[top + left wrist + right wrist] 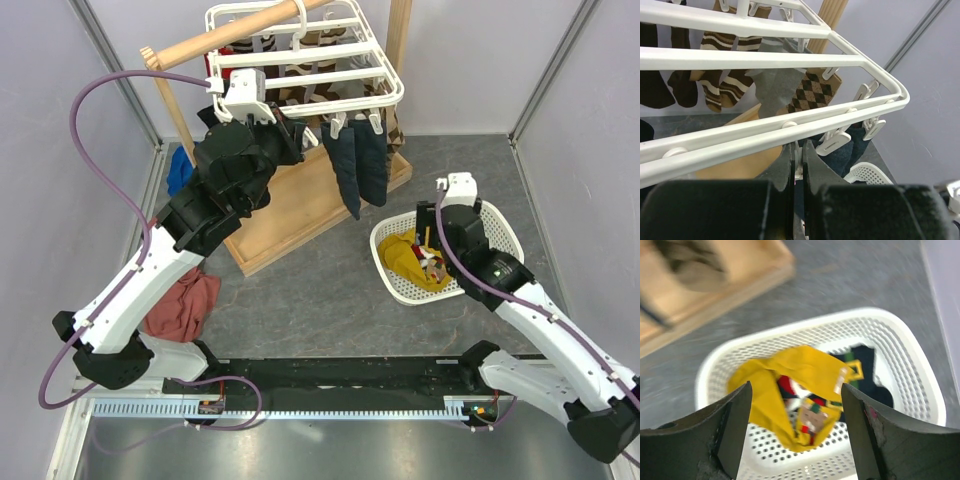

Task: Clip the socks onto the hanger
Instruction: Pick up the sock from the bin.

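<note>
My right gripper grabs one mustard-yellow sock by the cuff end (839,380) beside the dark cloth next, so the sock's rim stays free to clip to the hanger.
The white hanger (300,75) hangs from a wooden pole, with a dark navy pair of socks (358,165) clipped at its front right edge. My left gripper (306,135) reaches under the hanger frame (765,60). The left gripper (799,148) is shut on a white clip peg beside the navy socks (850,150). The mustard-yellow socks (410,258) lie crumpled in the white mesh basket (500,225). My right gripper (433,263) hovers just above them. In the right wrist view the right gripper (796,390) is open, with the yellow socks (790,375) below and between its fingers, untouched.
The pole stand's wooden base board (290,215) lies under the hanger. A red cloth (180,305) and a blue cloth (180,170) lie at the left. Brown argyle and striped socks (812,92) hang further back. A dark cloth with green and yellow (865,367) shares the basket (920,385).
</note>
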Tool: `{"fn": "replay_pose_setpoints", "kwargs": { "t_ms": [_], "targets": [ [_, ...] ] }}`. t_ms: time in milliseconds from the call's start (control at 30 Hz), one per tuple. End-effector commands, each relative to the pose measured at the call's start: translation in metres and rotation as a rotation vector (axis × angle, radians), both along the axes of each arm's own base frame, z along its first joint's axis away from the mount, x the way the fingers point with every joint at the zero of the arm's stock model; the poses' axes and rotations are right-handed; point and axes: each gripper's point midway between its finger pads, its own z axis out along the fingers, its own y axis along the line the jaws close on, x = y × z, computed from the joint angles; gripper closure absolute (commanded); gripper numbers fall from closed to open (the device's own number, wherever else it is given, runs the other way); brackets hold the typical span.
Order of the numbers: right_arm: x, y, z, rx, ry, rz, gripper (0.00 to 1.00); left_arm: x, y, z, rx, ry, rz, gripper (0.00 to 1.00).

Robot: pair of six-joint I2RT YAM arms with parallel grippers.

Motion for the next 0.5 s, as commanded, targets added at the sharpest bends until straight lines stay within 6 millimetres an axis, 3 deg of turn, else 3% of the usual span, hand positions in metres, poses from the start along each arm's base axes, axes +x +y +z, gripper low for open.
{"fn": "replay_pose_setpoints", "kwargs": {
  "t_ms": [0,167,467],
  "targets": [
    [0.012,-0.037,-0.036,0.081,0.07,-0.192,0.21,-0.007,0.003,0.016,-0.006,-0.054,-0.019,0.93],
    [0.038,-0.074,-0.067,0.299,0.076,-0.424,0.21,-0.008,0.003,0.019,-0.015,-0.059,-0.027,0.93],
    [0.066,-0.105,-0.122,0.538,0.12,-0.753,0.3,-0.009,0.0,0.02,-0.025,-0.06,-0.041,0.93]
  ]
}}
